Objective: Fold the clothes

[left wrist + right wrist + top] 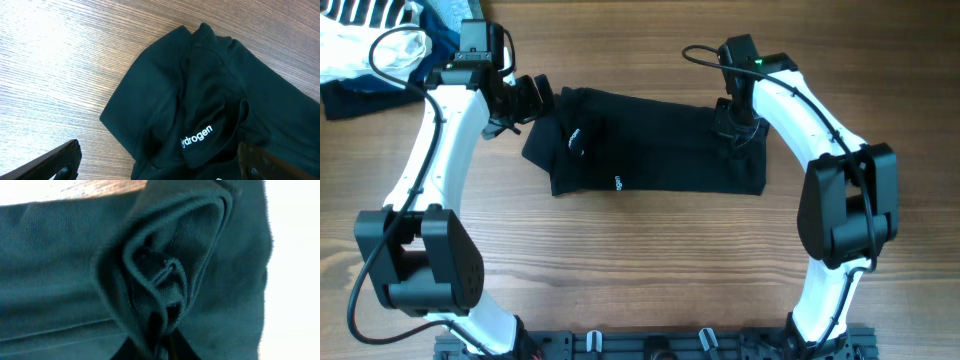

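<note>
My right gripper already holds the garment's bunched fold near the garment's end away from the logo [196,136], and that fold rests on the garment, so the gripper will next let go of it and move off to the right.
The clothes [660,150] are one black garment lying folded into a wide band across the middle of the table. Its white logo [196,136] faces up near the left end. My left gripper [525,100] hovers at the garment's upper left corner, open wide, with one finger [60,160] over bare wood and the other over the black fabric [200,90]. My right gripper [733,125] is down on the garment's upper right part. In the right wrist view a bunched fold of the clothes [165,275] runs down into my right gripper [165,350], pinched between narrowly parted fingers.
A heap of white, striped and blue garments [370,45] lies at the table's far left corner, behind my left arm. Bare wooden table [650,260] stretches in front of the garment. A black rail [650,345] runs along the front edge.
</note>
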Robot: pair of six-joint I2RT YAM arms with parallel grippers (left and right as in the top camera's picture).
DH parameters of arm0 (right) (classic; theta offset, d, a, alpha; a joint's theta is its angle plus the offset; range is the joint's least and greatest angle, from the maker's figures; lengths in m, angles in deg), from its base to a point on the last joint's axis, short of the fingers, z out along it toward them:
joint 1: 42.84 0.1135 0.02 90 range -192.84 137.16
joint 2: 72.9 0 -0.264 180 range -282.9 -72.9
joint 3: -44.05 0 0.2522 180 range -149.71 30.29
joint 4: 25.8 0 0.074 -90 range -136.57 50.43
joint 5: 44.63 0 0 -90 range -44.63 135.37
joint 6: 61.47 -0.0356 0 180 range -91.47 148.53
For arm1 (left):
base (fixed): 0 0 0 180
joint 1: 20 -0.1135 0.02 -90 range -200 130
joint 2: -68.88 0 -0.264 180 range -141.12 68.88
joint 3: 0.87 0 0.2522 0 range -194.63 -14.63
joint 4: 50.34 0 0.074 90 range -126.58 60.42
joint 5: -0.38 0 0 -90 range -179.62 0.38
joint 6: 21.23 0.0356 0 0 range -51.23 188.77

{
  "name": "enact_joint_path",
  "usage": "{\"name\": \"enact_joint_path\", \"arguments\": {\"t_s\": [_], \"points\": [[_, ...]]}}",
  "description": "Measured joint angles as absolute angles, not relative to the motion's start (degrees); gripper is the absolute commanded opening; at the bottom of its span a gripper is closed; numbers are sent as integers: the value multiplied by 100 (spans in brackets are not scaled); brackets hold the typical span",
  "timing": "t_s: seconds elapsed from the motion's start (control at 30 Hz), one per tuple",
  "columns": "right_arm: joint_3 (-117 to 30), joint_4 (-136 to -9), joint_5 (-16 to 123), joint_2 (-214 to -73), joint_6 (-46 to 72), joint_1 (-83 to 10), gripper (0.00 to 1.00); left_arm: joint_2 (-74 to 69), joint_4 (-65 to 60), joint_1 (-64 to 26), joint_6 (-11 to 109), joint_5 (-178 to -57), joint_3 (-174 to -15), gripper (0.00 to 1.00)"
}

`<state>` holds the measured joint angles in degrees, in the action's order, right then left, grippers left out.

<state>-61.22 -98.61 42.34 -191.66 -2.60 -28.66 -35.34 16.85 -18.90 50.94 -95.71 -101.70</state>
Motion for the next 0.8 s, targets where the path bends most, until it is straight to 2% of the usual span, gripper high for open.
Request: {"name": "enact_joint_path", "arguments": {"t_s": [0.03, 0.07, 0.47, 0.6, 0.8], "points": [[-6122, -9866, 4287, -19175, -250, -2866, 80, -3536, 1685, -1890, 5094, -9571, -10170, 100], [-6122, -9868, 4363, -19175, -226, -2866, 89, -3539, 1683, -1890, 5097, -9571, -10170, 100], [-6637, -10226, 5292, -19175, 297, -3120, 90, -3539, 1714, -1890, 5094, -9571, -10170, 100], [-6749, -10228, 5327, -19172, 446, -3450, 100, -3539, 1723, -1890, 5097, -9571, -10170, 100], [-6747, -10451, 5036, -19172, 727, -4038, 100, -3539, 1725, -1890, 5097, -9571, -10170, 100]]}}
